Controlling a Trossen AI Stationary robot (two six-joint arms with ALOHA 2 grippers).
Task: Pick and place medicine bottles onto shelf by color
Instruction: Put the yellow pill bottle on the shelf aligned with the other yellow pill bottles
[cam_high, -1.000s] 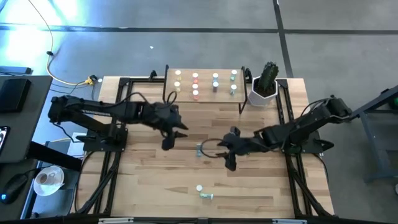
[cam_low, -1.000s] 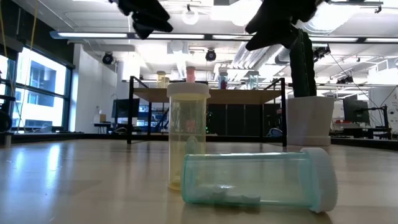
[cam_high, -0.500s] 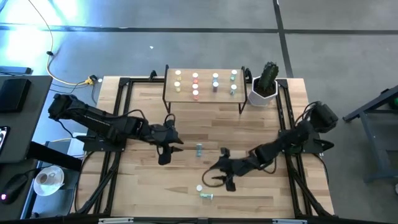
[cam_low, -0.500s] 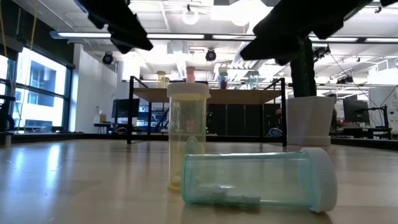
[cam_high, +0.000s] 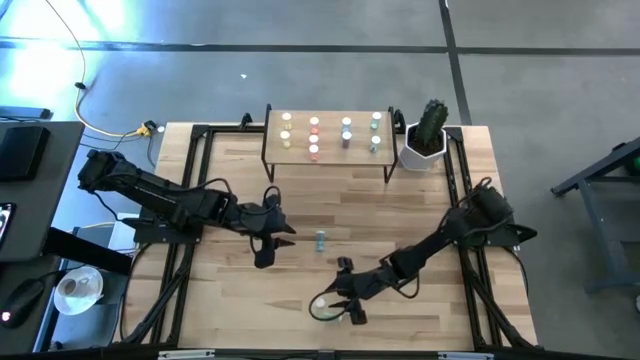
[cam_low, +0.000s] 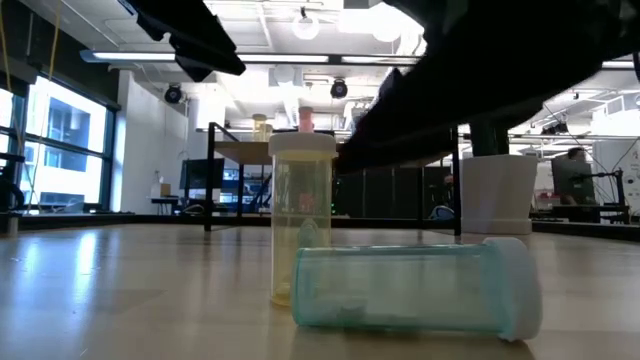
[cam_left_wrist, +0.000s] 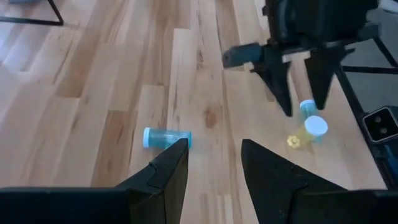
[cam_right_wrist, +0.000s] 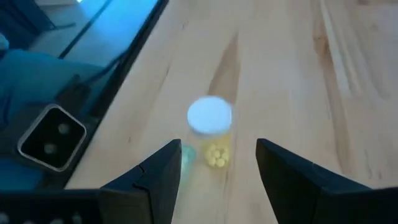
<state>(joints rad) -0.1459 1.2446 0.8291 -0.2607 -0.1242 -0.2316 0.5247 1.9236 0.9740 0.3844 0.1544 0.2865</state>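
Note:
My right gripper's fingers are still short of the yellow bottle (cam_right_wrist: 210, 124), so closing now would miss it. My right gripper should first move about 3 cm down and about 2 cm toward the bottle, then close on the bottle.
A yellow medicine bottle (cam_right_wrist: 210, 124) with a white cap stands upright near the table's front edge. A green bottle (cam_low: 415, 290) lies on its side beside it. My right gripper (cam_right_wrist: 217, 165) is open, hovering just short of the yellow bottle with its fingers pointing at it. A blue bottle (cam_left_wrist: 165, 137) lies on its side at mid-table. My left gripper (cam_left_wrist: 214, 158) is open above the table, just left of that bottle. The shelf (cam_high: 325, 160) at the far edge carries several bottles in rows.
A white pot with a cactus (cam_high: 428, 135) stands right of the shelf. Black frame rails (cam_high: 180, 270) run along the table's left and right sides. Bare wood (cam_high: 330, 195) lies between the shelf and the blue bottle.
My right gripper has swung from mid-table toward the near edge and down, rolling its wrist, and now points at the yellow bottle. My left gripper has come down and toward the near edge, then held still. No bottle has moved.

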